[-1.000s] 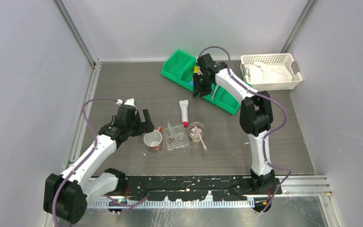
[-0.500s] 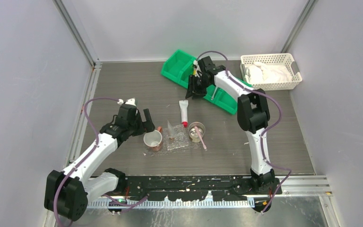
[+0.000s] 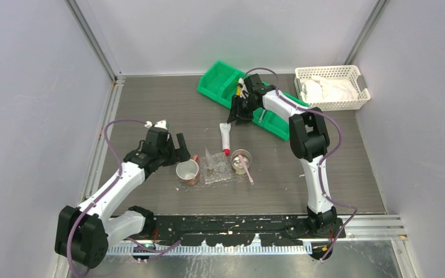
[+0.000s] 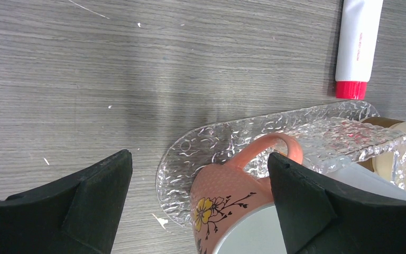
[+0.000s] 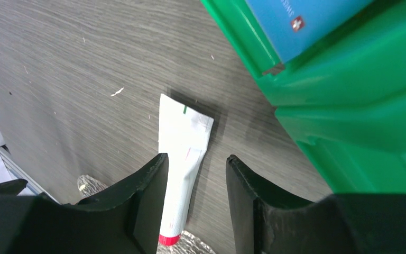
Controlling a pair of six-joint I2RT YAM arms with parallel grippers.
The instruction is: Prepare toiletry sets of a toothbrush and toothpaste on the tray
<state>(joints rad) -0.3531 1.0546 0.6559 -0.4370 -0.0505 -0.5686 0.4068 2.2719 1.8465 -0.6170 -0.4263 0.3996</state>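
Observation:
The white tube is to be handed to the robot's left gripper, so the right gripper will grab the tube by its flat tail (image 5: 182, 143) and leave some edge and the red cap free.
A white toothpaste tube with a red cap (image 3: 225, 138) lies on the table, cap end touching the far edge of the see-through tray (image 3: 217, 172). My right gripper (image 3: 237, 113) hovers open above the tube's flat tail (image 5: 182, 143), nothing between its fingers (image 5: 145, 196). A blue box (image 5: 306, 21) lies in the green bin (image 5: 359, 106). A pale pink toothbrush (image 3: 247, 169) leans in a cup (image 3: 241, 159) at the tray's right. My left gripper (image 4: 199, 160) stands wide open over a pink flowered cup (image 4: 227, 206) resting on the tray's (image 4: 296, 127) left end.
The green bin (image 3: 249, 98) sits diagonally at the back, right beside my right gripper. A white lattice basket (image 3: 331, 87) with white cloth stands at the back right. Metal rails run along the left and near table edges.
My right gripper has moved from over the green bin leftward and nearer, to above the white tube's tail, and its jaws have widened. The left arm has not moved.

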